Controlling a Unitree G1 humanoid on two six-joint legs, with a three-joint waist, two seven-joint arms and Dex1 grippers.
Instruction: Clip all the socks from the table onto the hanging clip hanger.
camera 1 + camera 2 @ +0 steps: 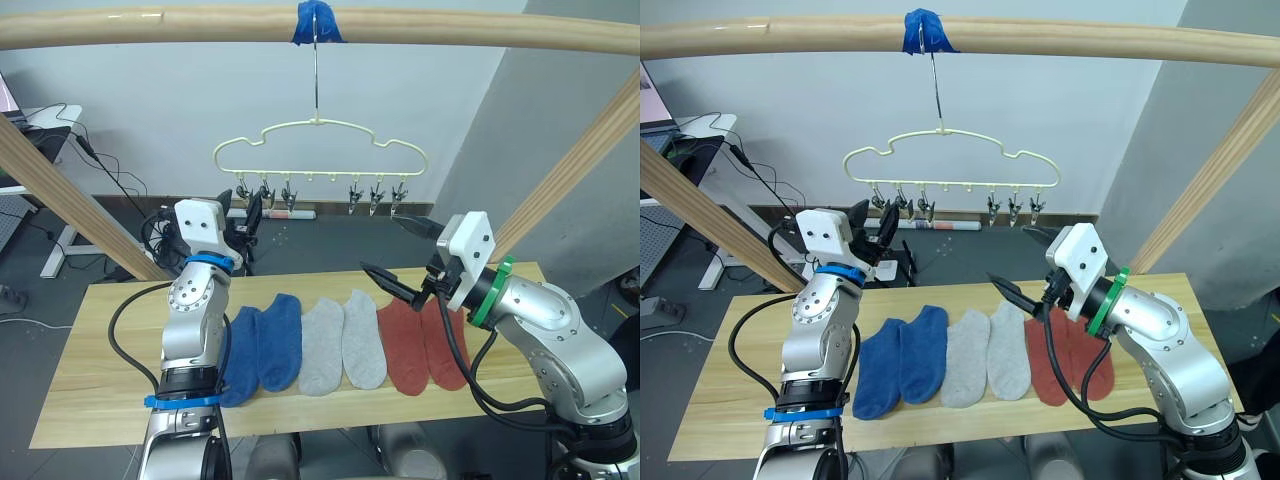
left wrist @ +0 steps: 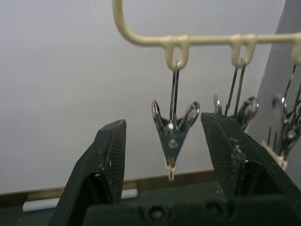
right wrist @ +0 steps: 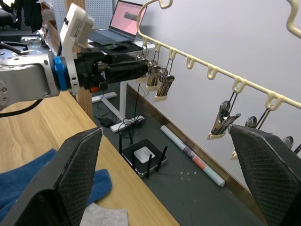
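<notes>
My right gripper should hang the rust red sock on the clip hanger [image 1: 320, 150], so it needs to grab the sock by its cuff next.
Several socks lie side by side on the table [image 1: 100, 370]: two blue socks [image 1: 265, 345], two grey socks [image 1: 342, 343] and two rust red socks [image 1: 425, 343]. The pale yellow clip hanger [image 1: 320, 150] hangs from the wooden pole above them. My left gripper [image 1: 238, 207] is raised to the hanger's leftmost clip [image 2: 172, 141], open, with that clip between its fingers. My right gripper [image 1: 400, 248] is open and holds nothing, hovering above the red socks.
A thick wooden pole [image 1: 300, 28] crosses overhead on slanted wooden legs [image 1: 70, 200] at both sides. Blue tape [image 1: 318, 22] wraps the hook on the pole. Cables and a desk with a laptop [image 3: 127, 16] stand behind the table at left.
</notes>
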